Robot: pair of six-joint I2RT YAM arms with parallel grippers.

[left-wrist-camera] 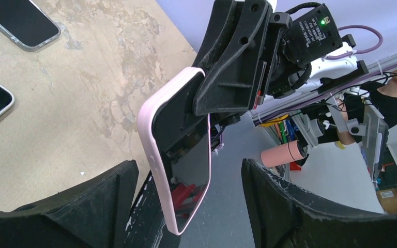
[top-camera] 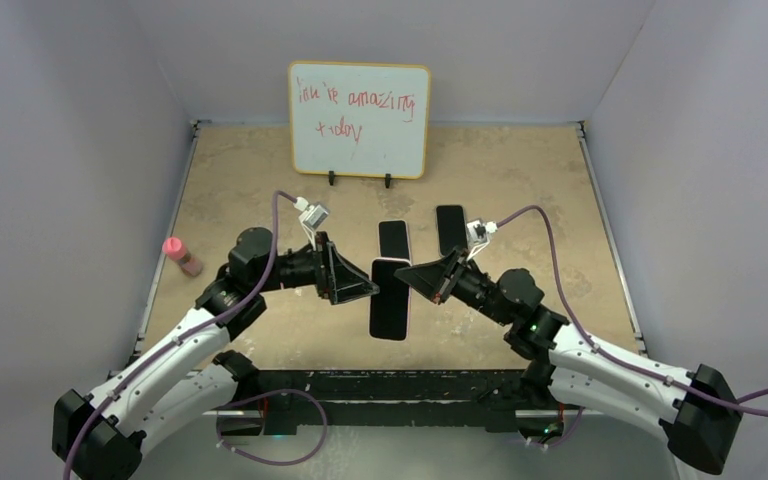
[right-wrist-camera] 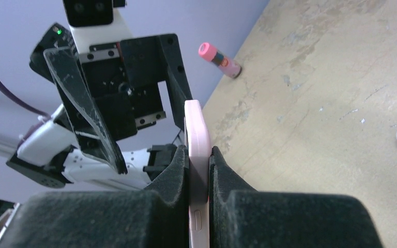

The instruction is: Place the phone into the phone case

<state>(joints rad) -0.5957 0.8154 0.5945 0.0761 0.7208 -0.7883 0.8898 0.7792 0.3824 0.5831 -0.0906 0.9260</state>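
My left gripper is open, and the case's slanted edge barely reaches between its fingers. It needs to move toward the case (top-camera: 390, 300) before it closes on the case.
A pink phone case (top-camera: 390, 300) with a black-screened phone inside its rim hangs in the air above the table's near middle. My right gripper (top-camera: 407, 273) is shut on its upper part. In the right wrist view the case's edge (right-wrist-camera: 196, 139) is pinched between my right gripper's (right-wrist-camera: 198, 173) fingers. My left gripper (top-camera: 368, 287) is open just left of the case. In the left wrist view the case's lower end (left-wrist-camera: 178, 170) hangs between my left gripper's (left-wrist-camera: 186, 206) spread fingers without touching them.
Two more phones (top-camera: 392, 240) (top-camera: 450, 228) lie flat on the table behind the held one. A small pink-capped bottle (top-camera: 182, 256) stands at the left edge. A whiteboard (top-camera: 360, 120) stands at the back. Walls close in both sides.
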